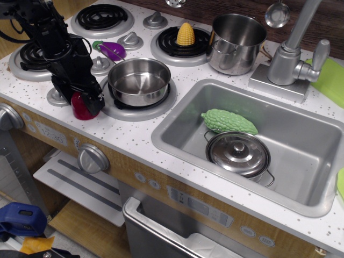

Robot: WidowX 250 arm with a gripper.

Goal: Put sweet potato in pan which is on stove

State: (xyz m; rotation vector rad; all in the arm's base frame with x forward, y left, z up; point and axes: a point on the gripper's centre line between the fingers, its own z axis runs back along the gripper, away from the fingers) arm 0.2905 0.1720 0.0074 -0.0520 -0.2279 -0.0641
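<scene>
My gripper grabs the rounded sides of the sweet potato next, to put the sweet potato (80,109) in the pan.
The sweet potato (80,109), a glossy dark red lump, sits on the white speckled stove (131,131) at its front edge, just left of the pan. The pan (138,80), shallow shiny steel and empty, rests on the front right burner. My black gripper (80,100) is lowered over the sweet potato with one finger on each side of it. The jaws stand apart at about the potato's width; they are closed on it, and the potato rests on the cooktop.
A purple eggplant (110,50) lies behind the pan and yellow corn (186,34) stands on the back burner. A tall steel pot (236,43) stands by the faucet (290,54). The sink (301,177) holds a green gourd (228,121) and a lidded pot (238,154).
</scene>
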